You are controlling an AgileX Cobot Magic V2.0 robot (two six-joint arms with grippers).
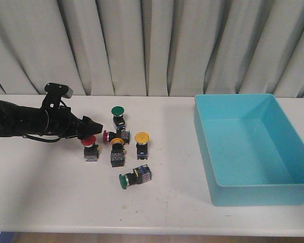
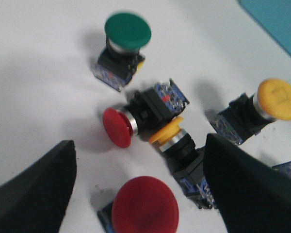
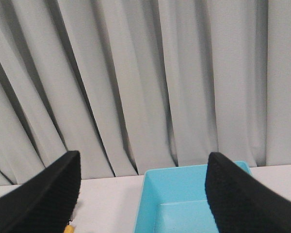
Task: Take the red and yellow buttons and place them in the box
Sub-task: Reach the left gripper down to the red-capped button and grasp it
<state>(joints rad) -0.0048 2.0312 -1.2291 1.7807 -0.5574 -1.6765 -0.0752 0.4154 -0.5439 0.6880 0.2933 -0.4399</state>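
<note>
My left fingers are above the red cap (image 1: 88,142) and would miss it if I closed now, so my left gripper needs to go lower before it closes.
An upright red button (image 1: 89,141) stands at the left of the cluster, and its cap (image 2: 144,209) lies between the fingers of my open left gripper (image 1: 91,128), untouched. Another red button (image 2: 117,127) lies on its side against a tipped yellow button (image 2: 167,131). A second yellow button (image 1: 142,137) stands upright to the right. The turquoise box (image 1: 253,192) sits at the right with nothing showing inside it. My right gripper (image 3: 143,160) is open and holds nothing, facing the box's rim (image 3: 194,168) from above the table. It is out of the front view.
Two green-capped buttons are in the cluster: one upright at the back (image 1: 117,110), one lying on its side at the front (image 1: 124,180). A grey curtain (image 1: 152,45) hangs behind the table. The table's front edge (image 1: 142,230) runs close below.
</note>
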